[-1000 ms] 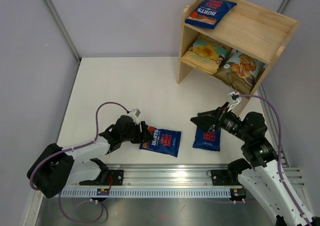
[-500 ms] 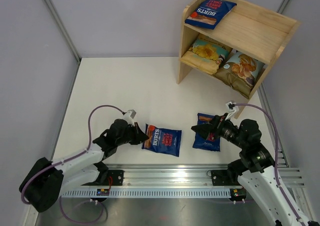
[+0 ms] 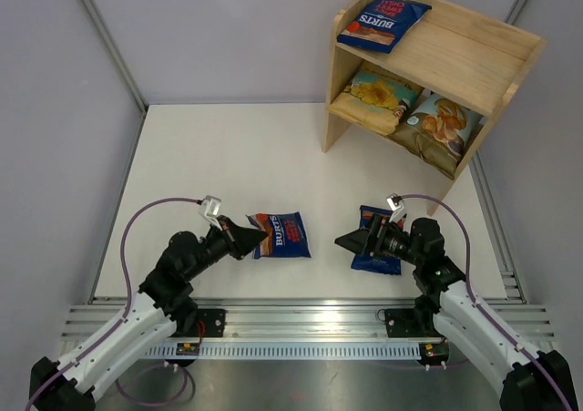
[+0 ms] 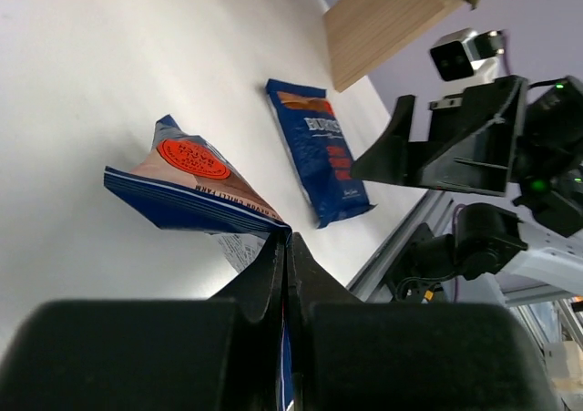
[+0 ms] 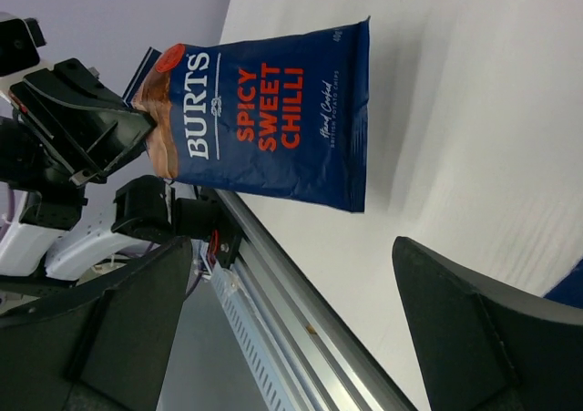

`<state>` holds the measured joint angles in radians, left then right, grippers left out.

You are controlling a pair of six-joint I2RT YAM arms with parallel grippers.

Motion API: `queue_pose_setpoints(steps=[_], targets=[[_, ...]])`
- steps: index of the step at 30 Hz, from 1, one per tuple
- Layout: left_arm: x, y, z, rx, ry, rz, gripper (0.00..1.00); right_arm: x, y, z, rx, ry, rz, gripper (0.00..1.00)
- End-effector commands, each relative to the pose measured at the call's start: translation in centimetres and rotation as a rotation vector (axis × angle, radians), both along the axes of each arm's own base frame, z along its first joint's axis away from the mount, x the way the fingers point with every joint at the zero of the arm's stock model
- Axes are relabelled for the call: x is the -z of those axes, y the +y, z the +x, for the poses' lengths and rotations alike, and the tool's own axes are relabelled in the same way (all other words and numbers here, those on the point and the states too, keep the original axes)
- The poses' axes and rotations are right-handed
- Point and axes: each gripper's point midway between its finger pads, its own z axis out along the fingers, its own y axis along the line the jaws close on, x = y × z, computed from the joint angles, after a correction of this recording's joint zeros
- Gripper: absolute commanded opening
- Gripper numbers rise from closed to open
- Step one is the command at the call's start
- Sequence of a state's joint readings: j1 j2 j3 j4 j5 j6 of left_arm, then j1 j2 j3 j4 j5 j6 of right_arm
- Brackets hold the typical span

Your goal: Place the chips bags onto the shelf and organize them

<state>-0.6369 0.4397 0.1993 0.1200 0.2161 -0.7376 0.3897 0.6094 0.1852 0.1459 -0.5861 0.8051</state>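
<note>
I will next use my right gripper to grab the raised Burts bag by the end beyond its chilli lettering (image 3: 303, 235) (image 5: 352, 115). The end with the bag's logo is held in my left gripper, which should let go once my right gripper has hold, so the bag can go onto the shelf.
My left gripper (image 3: 256, 238) is shut on the edge of a dark blue Burts chips bag (image 3: 282, 233) and holds it tilted up off the white table. In the left wrist view the jaws (image 4: 287, 240) pinch that bag (image 4: 182, 188). The right wrist view shows the same bag (image 5: 273, 119) hanging from the left gripper (image 5: 96, 119). My right gripper (image 3: 353, 242) stands open and low beside a second dark blue bag (image 3: 381, 262), which lies flat (image 4: 319, 151). Nothing is between its fingers (image 5: 291, 247). The wooden shelf (image 3: 455, 60) holds a Burts bag (image 3: 383, 21) on top, with a tan-yellow bag (image 3: 378, 97) and a light blue bag (image 3: 444, 122) below.
An aluminium rail (image 3: 301, 324) runs along the near table edge under both arm bases. Grey walls close in the left side and the back. The shelf's side panel (image 4: 392, 19) stands beyond the flat bag. Purple cables loop off both arms.
The left gripper closed on the bag's edge, then lifted it off the table. The right arm sank and pulled back toward its base, jaws still wide.
</note>
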Motion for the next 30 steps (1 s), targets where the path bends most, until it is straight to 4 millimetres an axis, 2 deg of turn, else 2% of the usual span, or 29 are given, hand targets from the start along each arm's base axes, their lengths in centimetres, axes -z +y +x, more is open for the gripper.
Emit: queue_pose_setpoints(steps=[1,3,4,8,13,19,22,26,30], targets=[[-5.0,-0.8,-1.2,0.082,-0.116,-0.116,0.00,-3.6,1.2,0.1,-0.071,-0.138,0.115,0.99],[-6.4,-1.0,-2.0,0.116,-0.154,-0.161,0.00,-3.8,1.5,-0.2,-0.100,-0.138,0.142,0.99],[-7.7,-1.2,-2.6,0.148,-0.199,-0.198,0.00,-3.6,1.7,-0.3,-0.114,-0.120,0.146,0.99],[-10.9,-1.3,-4.2,0.215,-0.302,-0.294,0.00,-4.6,2.4,-0.5,-0.162,-0.081,0.196,0.98],[-13.7,-1.0,-6.1,0.286,-0.408,-0.404,0.00,-5.7,2.9,-1.0,-0.218,-0.070,0.230,0.97],[-15.7,-0.7,-8.0,0.364,-0.479,-0.494,0.00,-10.0,3.0,-3.5,-0.336,-0.120,0.363,0.96],[-16.5,-0.6,-9.0,0.406,-0.507,-0.531,0.00,-12.5,2.9,-4.8,-0.399,-0.145,0.421,0.92],[-17.4,-0.5,-9.9,0.454,-0.528,-0.569,0.00,-14.1,2.6,-5.8,-0.435,-0.132,0.464,0.86],[-17.6,-0.7,-10.3,0.490,-0.539,-0.574,0.00,-15.2,2.5,-6.0,-0.439,-0.107,0.492,0.75]])
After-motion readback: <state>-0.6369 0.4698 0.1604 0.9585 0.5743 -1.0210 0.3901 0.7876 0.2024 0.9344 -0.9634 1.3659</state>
